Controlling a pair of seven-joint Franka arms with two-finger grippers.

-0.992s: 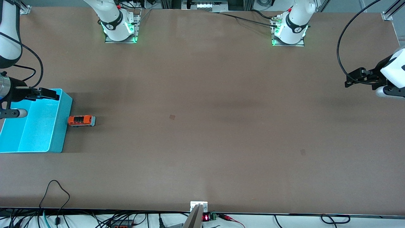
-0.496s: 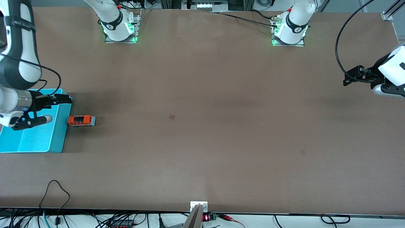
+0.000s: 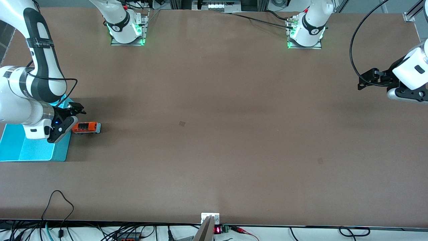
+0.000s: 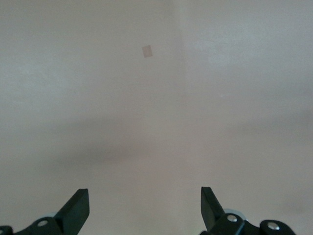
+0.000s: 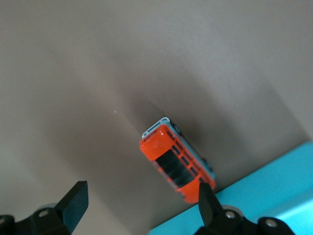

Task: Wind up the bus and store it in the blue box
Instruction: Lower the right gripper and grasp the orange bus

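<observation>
Next, my right gripper takes hold of the long window sides of the orange bus point(image 3: 86, 127) to put it away in the blue box point(image 3: 36, 152).
The small orange bus point(image 3: 86, 127) stands on the brown table, right beside the wall of the blue box point(image 3: 36, 152) that faces the left arm's end. My right gripper point(image 3: 73, 116) hangs open over the box's edge next to the bus, holding nothing. In the right wrist view the bus point(image 5: 177, 161) lies just ahead of the open right gripper point(image 5: 141, 200), close to one fingertip point(image 5: 205, 196), with the box rim point(image 5: 266, 193) alongside. The right arm hides much of the box. My left gripper point(image 3: 363, 79) waits open over the left arm's end of the table, and its wrist view shows the open left gripper point(image 4: 144, 205) over bare table.
Two small darker patches point(image 3: 182, 123) point(image 3: 320, 160) mark the tabletop. Both arm bases point(image 3: 127, 31) point(image 3: 305, 35) stand along the edge farthest from the front camera. Cables point(image 3: 60, 204) and a small bracket point(image 3: 210, 217) sit at the nearest edge.
My right arm has swung from over the blue box toward the bus, turning its gripper downward beside it. The left gripper drifted slightly. The bus has not moved.
</observation>
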